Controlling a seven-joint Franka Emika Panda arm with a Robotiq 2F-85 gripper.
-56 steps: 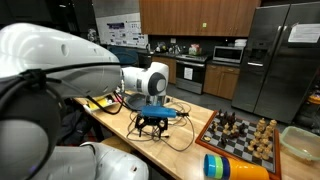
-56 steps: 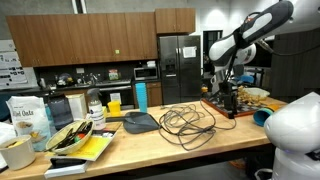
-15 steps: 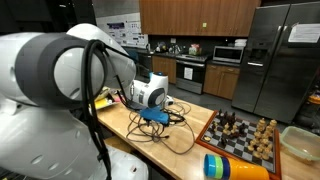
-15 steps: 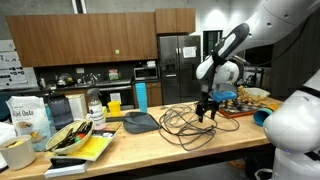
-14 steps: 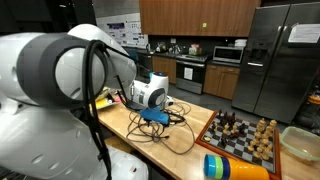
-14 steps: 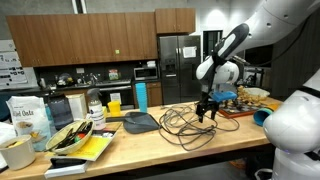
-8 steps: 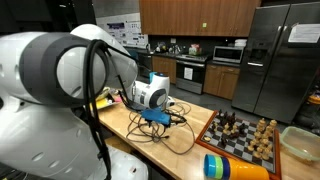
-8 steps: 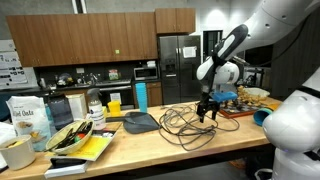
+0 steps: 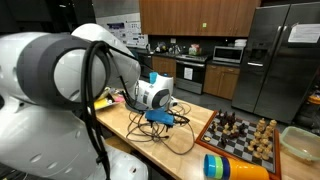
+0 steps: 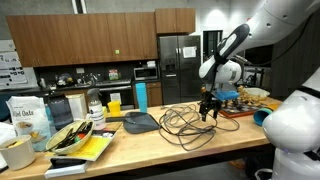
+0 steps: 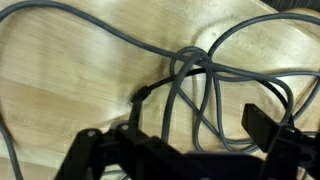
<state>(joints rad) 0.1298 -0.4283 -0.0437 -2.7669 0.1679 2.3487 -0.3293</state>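
Observation:
My gripper should close on the raised piece of grey cable now. The cable runs between my fingers in the wrist view, level with them, so it would be caught.
A long grey cable [image 10: 183,126] lies in tangled loops on the wooden table [image 10: 130,148]; it also shows as the cable [image 9: 176,136] and, close up, as the cable [image 11: 190,85] with a small black plug end [image 11: 140,96]. My gripper [image 10: 209,111] hangs just above the end of the tangle nearest the chessboard, also seen as the gripper [image 9: 160,121]. In the wrist view the gripper [image 11: 185,148] stands open, its dark fingers [image 11: 266,130] straddling several cable strands. Nothing is held.
A chessboard [image 9: 246,137] with pieces stands close beside the cable. A blue and yellow cylinder [image 9: 236,168] lies near the table edge. Further along are a grey tray [image 10: 138,122], a blue cup [image 10: 141,97], a bowl of utensils [image 10: 70,137] and a bag [image 10: 28,120].
The gripper has moved across and come down lower over the cable, staying open. The cable has not moved.

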